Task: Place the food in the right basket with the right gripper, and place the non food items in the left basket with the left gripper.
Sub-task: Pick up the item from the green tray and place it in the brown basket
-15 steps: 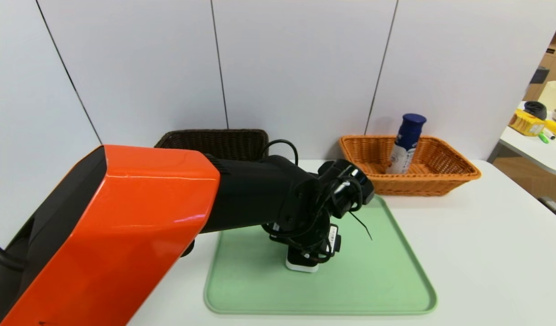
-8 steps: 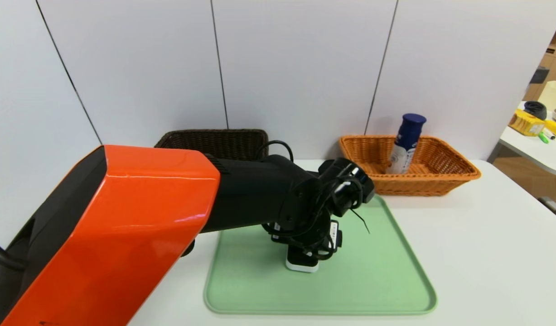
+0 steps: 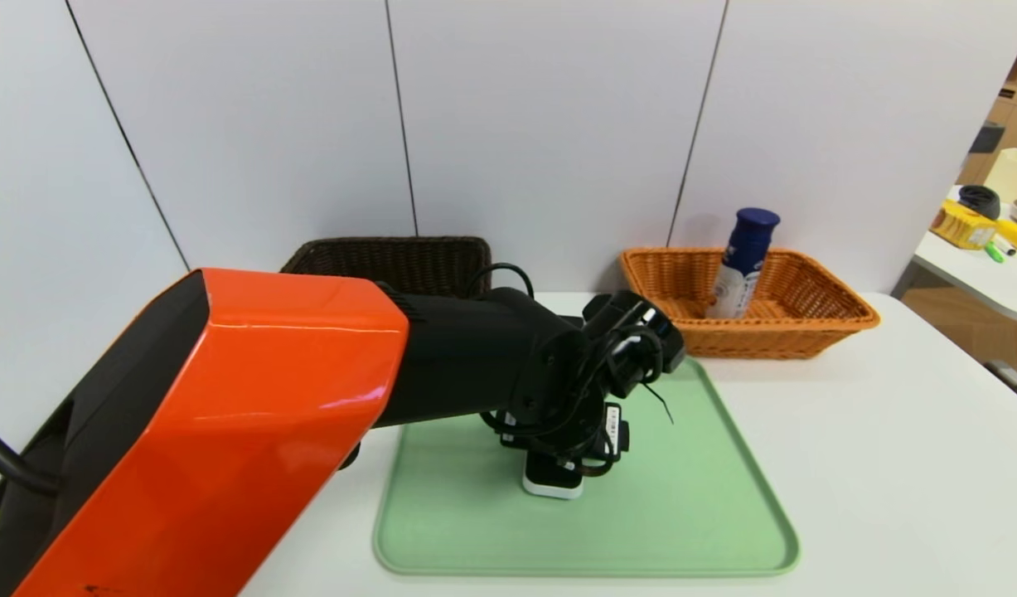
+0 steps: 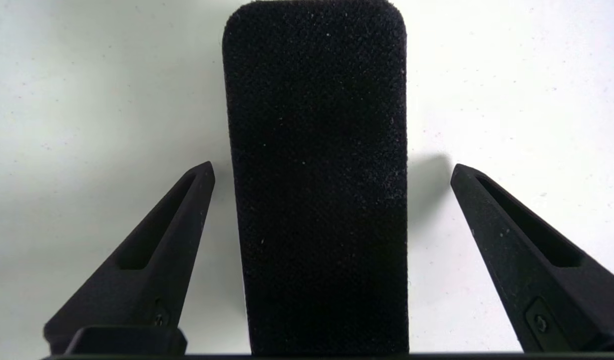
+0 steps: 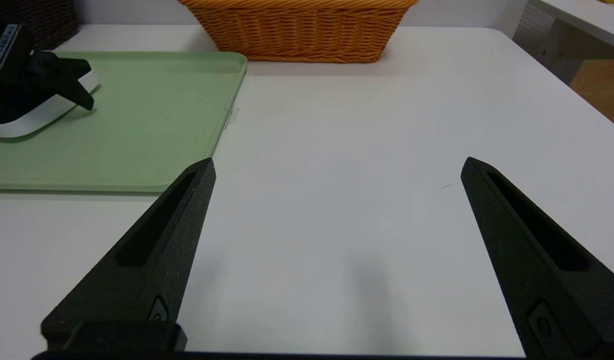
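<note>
The black-faced slab (image 3: 554,476) over the tray (image 3: 690,506) would be caught if my left gripper closed now, because its fingers reach down beside the slab. My left gripper needs to close.
The black-faced slab (image 4: 317,175) with a white base (image 3: 551,486) lies on the green tray (image 3: 690,506). My left gripper (image 3: 568,452) points down over it. In the left wrist view this gripper (image 4: 332,170) is open, one finger on each side of the slab with a gap on both sides. The white drink bottle with a dark blue cap (image 3: 744,261) leans inside the orange-tan right basket (image 3: 823,327). The dark brown left basket (image 3: 392,261) stands at the back, partly behind my left arm. My right gripper (image 5: 337,165) hangs open and empty over the bare white table, off the tray's right side.
The white table (image 3: 889,464) stretches right of the tray. A second table with a yellow box (image 3: 962,224) and other items stands at the far right. In the right wrist view the tray edge (image 5: 226,115), orange basket (image 5: 296,30) and left gripper (image 5: 31,75) show.
My left arm has shifted very slightly, with its gripper settling a touch lower around the slab. Nothing else has moved.
</note>
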`<state>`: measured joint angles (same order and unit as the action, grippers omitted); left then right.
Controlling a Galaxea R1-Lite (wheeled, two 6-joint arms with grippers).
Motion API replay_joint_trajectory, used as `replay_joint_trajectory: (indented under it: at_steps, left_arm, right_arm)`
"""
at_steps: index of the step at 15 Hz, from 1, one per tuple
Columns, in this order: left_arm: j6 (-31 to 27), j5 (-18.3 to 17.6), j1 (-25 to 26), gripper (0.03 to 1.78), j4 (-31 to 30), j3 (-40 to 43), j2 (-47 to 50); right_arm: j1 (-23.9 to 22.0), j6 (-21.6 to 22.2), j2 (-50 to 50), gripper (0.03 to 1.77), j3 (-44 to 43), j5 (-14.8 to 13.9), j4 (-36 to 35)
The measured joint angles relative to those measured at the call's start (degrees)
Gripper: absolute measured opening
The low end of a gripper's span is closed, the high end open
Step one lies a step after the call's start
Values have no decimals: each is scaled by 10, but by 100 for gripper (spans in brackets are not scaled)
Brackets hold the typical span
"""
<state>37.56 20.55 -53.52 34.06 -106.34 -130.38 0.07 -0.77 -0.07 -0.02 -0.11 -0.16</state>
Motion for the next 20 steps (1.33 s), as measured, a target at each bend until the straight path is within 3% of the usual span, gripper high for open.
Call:
replay_joint_trajectory:
  at_steps: [7,10,12,20]
  left_arm:
    - [-3,0,3,168,2,-1,-2]
    - [-4,0,4,117,5,-1,-1]
    - [-5,0,4,101,5,0,-1]
    - [-12,-1,7,97,9,0,15]
  right_arm:
    - [0,0,0,169,0,0,0]
    - [0,0,0,169,0,0,0]
    - [0,0,0,169,0,0,0]
    - [0,0,0,169,0,0,0]
